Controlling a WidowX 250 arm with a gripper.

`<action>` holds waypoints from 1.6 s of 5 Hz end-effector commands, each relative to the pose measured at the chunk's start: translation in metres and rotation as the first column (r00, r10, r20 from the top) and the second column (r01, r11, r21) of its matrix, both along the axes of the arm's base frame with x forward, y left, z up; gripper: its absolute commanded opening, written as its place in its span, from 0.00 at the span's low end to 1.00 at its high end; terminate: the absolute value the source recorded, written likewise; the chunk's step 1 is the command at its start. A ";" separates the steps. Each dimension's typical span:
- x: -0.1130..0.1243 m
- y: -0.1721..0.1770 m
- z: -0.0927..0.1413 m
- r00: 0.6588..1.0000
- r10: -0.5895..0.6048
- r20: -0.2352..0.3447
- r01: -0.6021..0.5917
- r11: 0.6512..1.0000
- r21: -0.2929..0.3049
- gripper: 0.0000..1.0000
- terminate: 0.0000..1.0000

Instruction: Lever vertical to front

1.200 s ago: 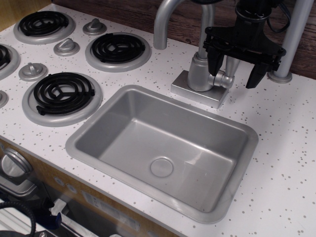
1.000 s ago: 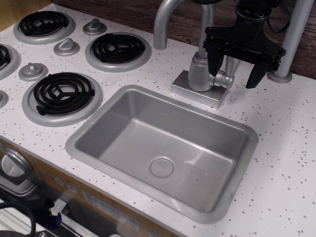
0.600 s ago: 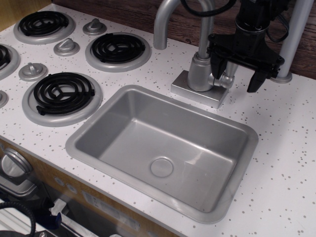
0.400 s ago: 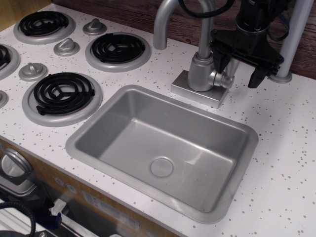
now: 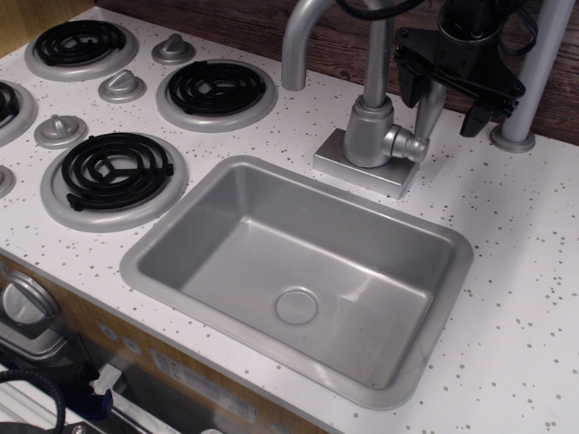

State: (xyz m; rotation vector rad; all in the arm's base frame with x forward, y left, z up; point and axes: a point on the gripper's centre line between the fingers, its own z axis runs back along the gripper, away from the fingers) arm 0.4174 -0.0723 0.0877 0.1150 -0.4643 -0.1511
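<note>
The faucet's lever should go from vertical to the front, so my gripper should next grab the lever by its slim rod [image 5: 431, 110].
The lever [image 5: 428, 115] is a slim silver-grey rod standing nearly upright from its round hub [image 5: 410, 145] on the right side of the faucet body [image 5: 368, 134]. My black gripper [image 5: 448, 108] hangs open over the lever's upper part, with one finger [image 5: 420, 89] left of the rod and the other finger [image 5: 476, 117] well to its right. The fingers do not press on the rod. The rod's top end is hidden behind the gripper body.
The tall curved spout [image 5: 301, 32] rises left of the faucet body. A thick grey pole with a round foot [image 5: 514, 136] stands just right of the gripper. The grey sink [image 5: 217, 194] lies in front, and stove burners [image 5: 113, 172] and knobs lie at the left.
The gripper has risen a little, staying open. In the picture its fingers were around the hub and now appear farther along the rod. The lever has not moved.
</note>
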 end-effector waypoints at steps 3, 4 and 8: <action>0.027 0.006 0.006 1.000 0.000 0.030 0.000 1.000 -0.001 1.00 0.00; 0.026 0.005 0.009 1.000 0.000 0.023 0.000 1.000 0.023 0.00 0.00; -0.034 0.001 0.012 0.948 0.215 -0.233 -0.229 0.973 -0.035 0.00 0.00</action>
